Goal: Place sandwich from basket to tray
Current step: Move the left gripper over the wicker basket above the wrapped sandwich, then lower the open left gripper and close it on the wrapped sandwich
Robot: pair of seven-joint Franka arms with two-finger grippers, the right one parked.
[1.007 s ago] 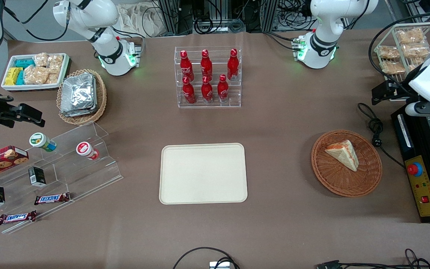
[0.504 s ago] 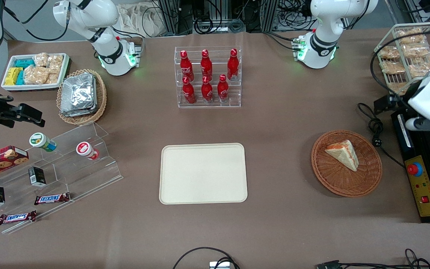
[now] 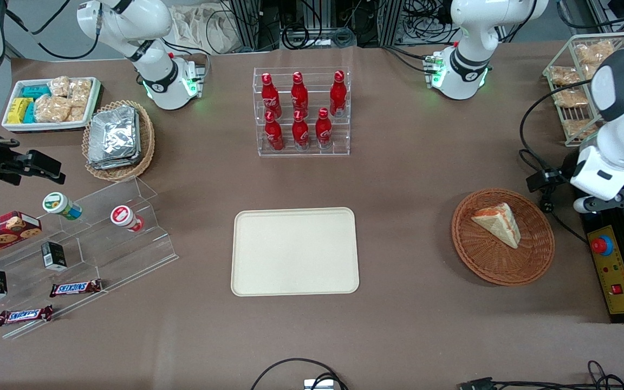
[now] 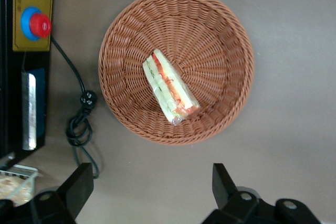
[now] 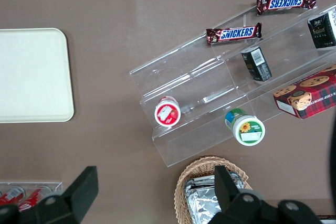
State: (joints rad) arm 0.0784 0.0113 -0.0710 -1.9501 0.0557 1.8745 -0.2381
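Observation:
I need to grab the sandwich (image 3: 499, 223) by its flat bread sides with my left gripper next, because it is a wedge with sloping ends.
The sandwich (image 3: 499, 223) (image 4: 170, 93), a white wedge with orange and green filling along its edge, lies in the round reddish-brown wicker basket (image 3: 485, 262) (image 4: 215, 35). My left gripper (image 3: 546, 180) (image 4: 152, 188) hangs above the bare table beside the basket's rim, a little farther from the front camera than the basket. Its fingers (image 4: 80, 182) stand wide open with nothing between them. The cream tray (image 3: 294, 252) (image 5: 31, 77) lies flat at mid-table, toward the parked arm from the basket, with nothing on it.
A black control box with a red button (image 3: 602, 245) (image 4: 35, 23) stands beside the basket at the working arm's end. A black cable and plug (image 3: 544, 201) (image 4: 86, 99) lie between them. A rack of red bottles (image 3: 301, 111) stands farther back. A wire rack of snack bags (image 3: 574, 81) is close by.
My left arm has swung from above the control box and wire rack toward the front camera and the basket. Sandwich, basket and tray have not moved.

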